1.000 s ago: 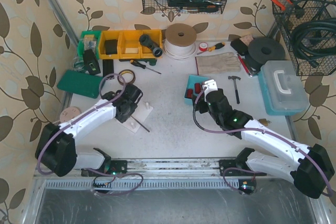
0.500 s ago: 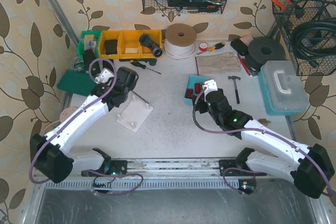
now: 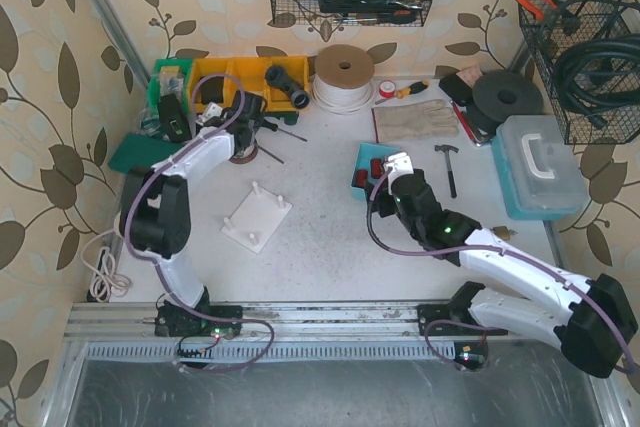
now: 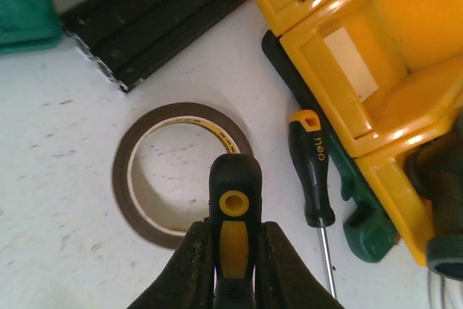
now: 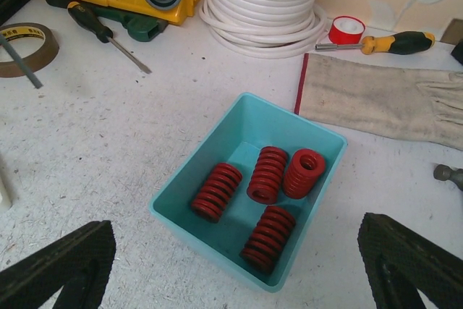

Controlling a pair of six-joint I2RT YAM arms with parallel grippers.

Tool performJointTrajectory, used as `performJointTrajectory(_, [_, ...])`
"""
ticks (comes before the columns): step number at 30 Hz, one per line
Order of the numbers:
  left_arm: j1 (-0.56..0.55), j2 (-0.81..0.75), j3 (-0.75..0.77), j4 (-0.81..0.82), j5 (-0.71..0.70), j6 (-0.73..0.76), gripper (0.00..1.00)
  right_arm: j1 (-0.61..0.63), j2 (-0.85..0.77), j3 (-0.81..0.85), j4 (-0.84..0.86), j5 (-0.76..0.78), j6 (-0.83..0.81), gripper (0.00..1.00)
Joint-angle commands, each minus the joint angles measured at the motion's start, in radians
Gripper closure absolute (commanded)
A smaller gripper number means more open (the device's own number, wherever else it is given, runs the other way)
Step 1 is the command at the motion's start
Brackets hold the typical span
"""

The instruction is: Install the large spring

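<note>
The left gripper has the screwdriver handle above the tape roll's rim, where it would fall, so it is too early to release. The robot will move it over the open middle of the tape roll first.
Several red springs (image 5: 215, 192) lie in a teal tray (image 5: 195, 151), which also shows in the top view (image 3: 365, 179). My right gripper (image 5: 239, 265) is open and empty and hovers just in front of the tray; in the top view (image 3: 388, 179) it sits at the tray's near edge. A white base plate with upright pegs (image 3: 257, 217) lies mid-table. My left gripper (image 4: 235, 228) is shut on a black-and-yellow screwdriver handle (image 4: 235, 197), held over a brown tape roll (image 4: 145, 171) by the yellow bins (image 4: 391, 70). In the top view the left gripper (image 3: 243, 139) is at the back left.
A second screwdriver (image 4: 311, 171) lies next to the bins. A white cable coil (image 5: 264, 12), a red tape roll (image 5: 346, 30), a work glove (image 5: 383, 99) and another screwdriver (image 5: 394, 41) lie behind the tray. A blue toolbox (image 3: 540, 162) and a hammer (image 3: 448, 162) are to the right.
My left arm has swung from the white base plate to the back left, carrying the screwdriver over the tape roll. The right arm has not moved.
</note>
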Motion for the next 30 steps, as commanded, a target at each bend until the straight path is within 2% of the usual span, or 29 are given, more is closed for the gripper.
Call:
performJointTrajectory(1, [0.043,0.105,0.06,0.088,0.099,0.052,0.97,0.01,0.016,-0.004,0.019,0.02,-0.011,0.09])
performJointTrajectory(3, [0.052,0.159,0.08,0.111,0.131,0.077,0.96,0.012,0.023,-0.001,0.019,0.023,-0.013,0.09])
performJointTrajectory(6, [0.067,0.23,0.129,0.1,0.187,0.102,0.88,0.013,0.031,0.002,0.018,0.031,-0.016,0.09])
performJointTrajectory(8, [0.074,0.262,0.158,0.08,0.208,0.12,0.81,0.014,0.034,0.004,0.015,0.035,-0.017,0.09])
performJointTrajectory(12, [0.083,0.261,0.193,0.028,0.21,0.16,0.56,0.014,0.035,0.004,0.013,0.041,-0.014,0.09])
performJointTrajectory(15, [0.083,0.221,0.216,-0.039,0.198,0.225,0.48,0.014,0.045,0.009,0.007,0.058,0.007,0.09])
performJointTrajectory(19, [0.073,0.121,0.189,-0.103,0.176,0.31,0.44,0.014,0.092,0.047,-0.029,0.099,0.054,0.09])
performJointTrajectory(22, [0.047,0.008,0.104,-0.089,0.145,0.409,0.42,0.014,0.138,0.091,-0.082,0.14,0.092,0.09])
performJointTrajectory(25, [0.019,-0.115,0.009,-0.146,0.07,0.405,0.4,0.014,0.15,0.09,-0.081,0.097,0.07,0.09])
performJointTrajectory(27, [0.013,-0.179,-0.054,-0.155,0.09,0.425,0.39,0.014,0.133,0.064,-0.046,0.038,0.033,0.09])
performJointTrajectory(30, [0.009,-0.266,-0.146,-0.17,0.151,0.482,0.39,0.014,0.109,0.055,-0.053,0.047,0.022,0.09])
